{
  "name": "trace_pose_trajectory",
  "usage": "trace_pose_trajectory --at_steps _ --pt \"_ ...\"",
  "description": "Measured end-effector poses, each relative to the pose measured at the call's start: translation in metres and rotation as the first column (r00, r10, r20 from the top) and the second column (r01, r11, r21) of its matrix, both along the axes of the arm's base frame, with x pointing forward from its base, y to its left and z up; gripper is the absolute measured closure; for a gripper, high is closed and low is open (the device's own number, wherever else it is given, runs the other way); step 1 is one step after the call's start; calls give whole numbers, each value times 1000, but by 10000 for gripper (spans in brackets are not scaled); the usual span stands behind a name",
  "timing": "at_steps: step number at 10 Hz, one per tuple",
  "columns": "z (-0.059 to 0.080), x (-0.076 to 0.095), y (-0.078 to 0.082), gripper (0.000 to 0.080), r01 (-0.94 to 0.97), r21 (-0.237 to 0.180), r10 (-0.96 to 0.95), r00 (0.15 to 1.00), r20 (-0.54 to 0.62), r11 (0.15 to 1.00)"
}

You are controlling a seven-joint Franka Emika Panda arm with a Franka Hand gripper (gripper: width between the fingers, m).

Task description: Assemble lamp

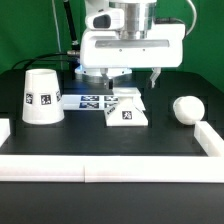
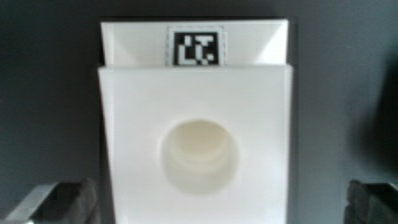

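The gripper grabs the lamp base by its top block (image 1: 126, 93) next, which leaves its socket hole free to take the bulb (image 1: 186, 109).
The low blocky white lamp base (image 1: 128, 108) lies in the middle of the black table, with a tag on its front. In the wrist view the base (image 2: 196, 110) fills the centre, showing an oval socket hole (image 2: 201, 152) and a tag (image 2: 198, 47). My gripper (image 1: 132, 78) hovers just above the base, open and empty. In the wrist view the gripper (image 2: 214, 205) has a dark finger on each side of the base, with gaps between fingers and base. The cone shade (image 1: 40, 95) stands at the exterior view's left. The ball-shaped bulb (image 1: 186, 109) lies at the right.
The marker board (image 1: 88, 99) lies flat behind the base, to its left. White rail-like border blocks run along the front (image 1: 110, 165), with one at the right (image 1: 210, 140) and one at the left (image 1: 5, 128). A green backdrop stands behind.
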State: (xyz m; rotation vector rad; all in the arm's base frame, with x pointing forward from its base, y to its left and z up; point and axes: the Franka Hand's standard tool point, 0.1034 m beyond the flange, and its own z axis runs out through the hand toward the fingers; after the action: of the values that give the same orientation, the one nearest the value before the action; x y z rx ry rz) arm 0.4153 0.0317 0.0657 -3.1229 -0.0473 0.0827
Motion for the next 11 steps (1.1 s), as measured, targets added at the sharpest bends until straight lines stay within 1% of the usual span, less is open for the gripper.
trace_pose_trajectory --at_steps 3,4,7,10,11 --pt "-1 -1 -7 100 -28 1 28 1000 -1 1000" --pt "-5 -3 -10 100 -20 5 20 1000 -10 1000" --pt "-17 -7 -9 100 -29 7 29 999 -20 1000" --pt "-19 -8 -6 100 -34 8 34 999 -26 999" --pt "-19 -8 -6 208 -34 8 34 999 -26 999"
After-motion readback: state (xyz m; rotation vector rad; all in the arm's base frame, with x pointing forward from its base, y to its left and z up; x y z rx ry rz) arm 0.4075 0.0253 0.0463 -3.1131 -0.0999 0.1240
